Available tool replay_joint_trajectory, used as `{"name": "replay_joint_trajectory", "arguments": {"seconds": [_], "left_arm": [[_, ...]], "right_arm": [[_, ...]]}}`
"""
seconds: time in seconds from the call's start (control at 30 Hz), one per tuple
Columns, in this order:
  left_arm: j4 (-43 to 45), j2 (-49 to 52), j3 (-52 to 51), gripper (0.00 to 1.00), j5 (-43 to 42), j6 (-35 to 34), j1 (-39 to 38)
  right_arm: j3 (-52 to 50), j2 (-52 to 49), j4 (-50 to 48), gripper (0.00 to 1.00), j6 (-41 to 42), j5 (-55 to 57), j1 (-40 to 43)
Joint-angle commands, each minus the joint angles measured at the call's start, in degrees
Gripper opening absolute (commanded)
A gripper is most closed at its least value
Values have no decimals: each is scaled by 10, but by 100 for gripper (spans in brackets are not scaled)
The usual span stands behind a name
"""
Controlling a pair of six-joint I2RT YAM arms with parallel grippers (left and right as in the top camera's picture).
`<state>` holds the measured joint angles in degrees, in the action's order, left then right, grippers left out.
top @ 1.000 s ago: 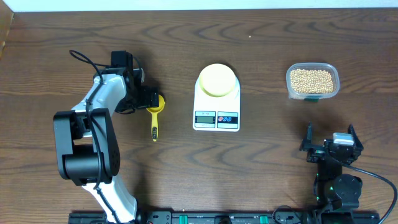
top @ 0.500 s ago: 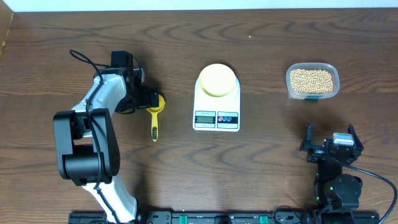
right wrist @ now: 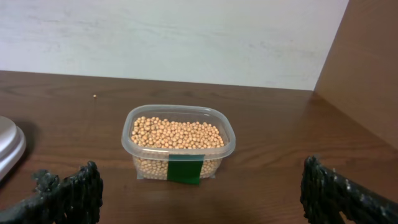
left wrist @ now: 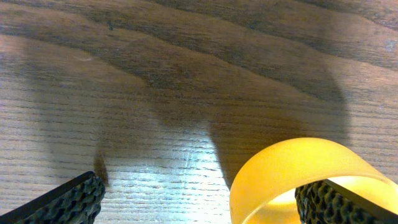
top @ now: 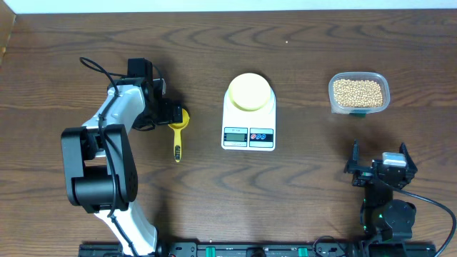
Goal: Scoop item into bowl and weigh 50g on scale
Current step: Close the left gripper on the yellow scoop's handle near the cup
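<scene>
I need to close my left gripper on the cup's side (top: pixel 171 124) (left wrist: pixel 247 194). One finger is inside the cup and one is outside, so they would hold the cup's side if I closed now.
The pale yellow bowl (top: pixel 250 91) stands on the white scale (top: pixel 248 137) at the table's middle. The beige beans (top: pixel 358 91) (right wrist: pixel 177 132) fill a clear tub (top: pixel 359 109) (right wrist: pixel 140 167) at the back right. A bright yellow scoop (top: pixel 178 143) (left wrist: pixel 280 168) lies left of the scale. My left gripper (top: pixel 175 114) (left wrist: pixel 199 202) is down at the scoop's cup and open; one finger is inside the cup, the other far off on bare wood. My right gripper (top: pixel 380 153) (right wrist: pixel 202 193) is open near the front right, facing the tub from a distance, with nothing between its fingers.
The scale's rounded edge (right wrist: pixel 9 146) shows at the left of the right wrist view. A white wall runs behind the table and a brown panel (right wrist: pixel 367 68) stands at its right. A cable (top: pixel 96 66) loops off the left arm.
</scene>
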<state>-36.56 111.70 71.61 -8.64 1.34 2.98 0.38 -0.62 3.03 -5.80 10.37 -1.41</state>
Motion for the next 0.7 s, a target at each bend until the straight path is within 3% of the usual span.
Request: {"name": "replay_joint_trajectory", "arguments": {"seconds": [0.0,0.2,0.67], "left_arm": [[0,7,5,99,7,3,0],[0,7,5,81,7,3,0],[0,7,5,65,7,3,0]], "right_arm": [[-1,3,2,99,6,9,-2],[-1,3,2,99,6,9,-2],[-1,3,2,99,6,9,-2]]}}
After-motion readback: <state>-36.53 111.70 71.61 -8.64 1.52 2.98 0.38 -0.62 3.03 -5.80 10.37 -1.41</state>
